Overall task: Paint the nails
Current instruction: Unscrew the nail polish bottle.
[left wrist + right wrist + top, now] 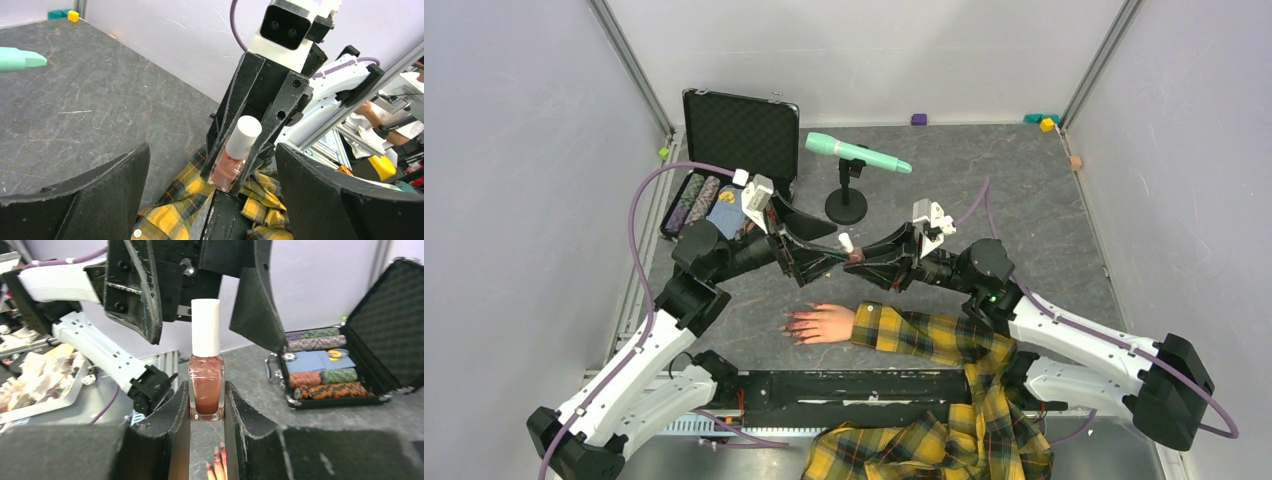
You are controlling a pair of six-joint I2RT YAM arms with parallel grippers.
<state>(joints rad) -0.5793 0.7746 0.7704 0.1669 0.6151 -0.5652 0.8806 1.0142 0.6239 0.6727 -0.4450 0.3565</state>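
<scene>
My left gripper grabs the polish bottle's white cap (846, 242) (243, 137) next, its fingers on either side, to unscrew the cap and paint the nails.
My right gripper (861, 258) (206, 390) is shut on the glass body of a small brownish-pink polish bottle (206, 385) (227, 167) and holds it upright above the table. Its white cap (206, 327) (243, 136) is on. My left gripper (824, 262) (212, 150) is open, with its fingers (135, 290) standing apart on either side of the cap, not touching it. The mannequin hand (826, 322) lies flat below, in a yellow plaid sleeve (914, 335). Its red-pink nails (796, 328) (218, 465) point left.
An open black case of poker chips (724, 160) (325, 365) stands at the back left. A mint microphone (856, 153) sits on a black stand (846, 208) behind the grippers. Small coloured blocks (1047, 122) lie at the back wall. The plaid shirt hangs over the front edge (924, 450).
</scene>
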